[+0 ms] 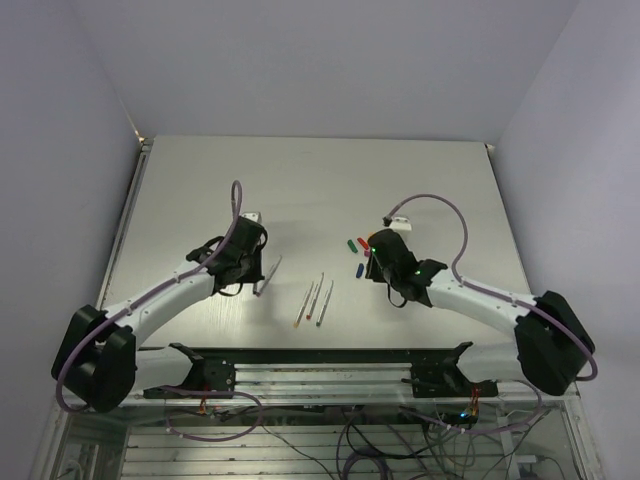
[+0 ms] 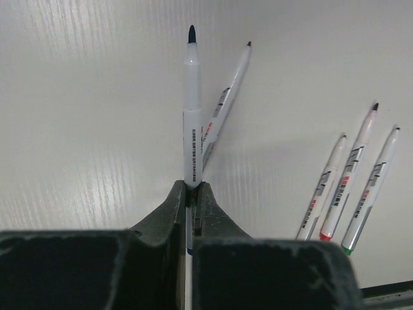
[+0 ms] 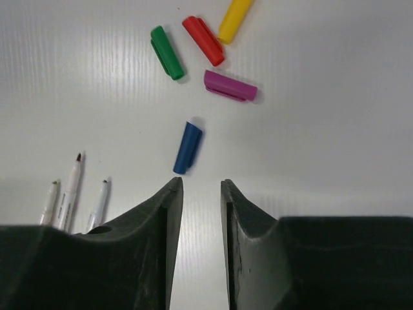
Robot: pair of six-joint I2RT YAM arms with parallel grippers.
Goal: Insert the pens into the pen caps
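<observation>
I will next grab the blue cap across its long sides with my right gripper, so the cap's open end stays free for the pen.
In the left wrist view my left gripper (image 2: 191,188) is shut on a white pen with a dark blue tip (image 2: 192,116), which points straight ahead over the table. A second pen (image 2: 227,95) lies just behind it. Three more pens (image 2: 348,174) lie side by side to the right; they also show in the top view (image 1: 312,303). My right gripper (image 3: 200,184) is open and empty, its fingertips just short of the blue cap (image 3: 188,147). Beyond lie the magenta cap (image 3: 230,86), green cap (image 3: 166,52), red cap (image 3: 202,41) and yellow cap (image 3: 233,19).
In the top view the left gripper (image 1: 256,284) and right gripper (image 1: 372,272) sit low over the pale table (image 1: 320,180), either side of the three pens. Walls close the table at the back and sides. A black rail (image 1: 320,360) runs along the near edge.
</observation>
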